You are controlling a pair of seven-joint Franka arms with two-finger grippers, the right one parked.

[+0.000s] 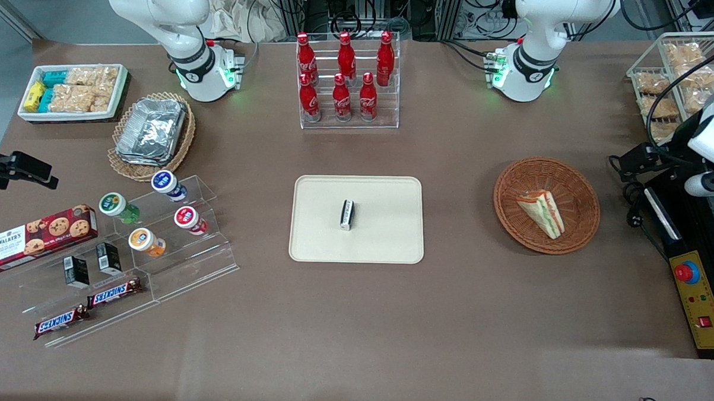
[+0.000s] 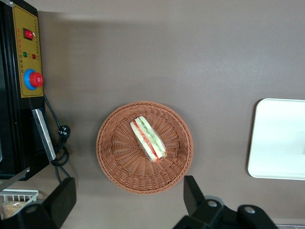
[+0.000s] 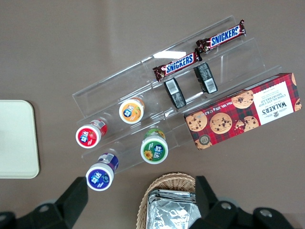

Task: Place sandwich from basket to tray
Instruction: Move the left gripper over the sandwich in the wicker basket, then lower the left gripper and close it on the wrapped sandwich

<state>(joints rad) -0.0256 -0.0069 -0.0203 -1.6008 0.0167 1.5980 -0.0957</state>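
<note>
The sandwich has flat bread slices that face each other across the filling. My left gripper next needs to grab the sandwich by the bread sides at its thick end (image 1: 533,202) (image 2: 157,151).
The sandwich (image 1: 543,213) (image 2: 148,138), a white bread wedge with red and green filling, lies in the round reddish-brown wicker basket (image 1: 512,188) (image 2: 114,157). The pale beige tray (image 1: 308,246) (image 2: 279,138) lies flat at the table's middle, with a small black and white packet (image 1: 347,215) on it. My left gripper (image 1: 634,160) (image 2: 127,198) hangs high above the table, beside the basket toward the working arm's end. It is open, its fingers (image 2: 193,191) spread wide with nothing between them.
A black and yellow control box with a red stop button (image 1: 687,272) and loose cables (image 1: 633,192) lie beside the basket at the working arm's end. A rack of red cola bottles (image 1: 343,81) stands farther from the camera than the tray. A wire rack of snacks (image 1: 676,75) stands near the arm.
</note>
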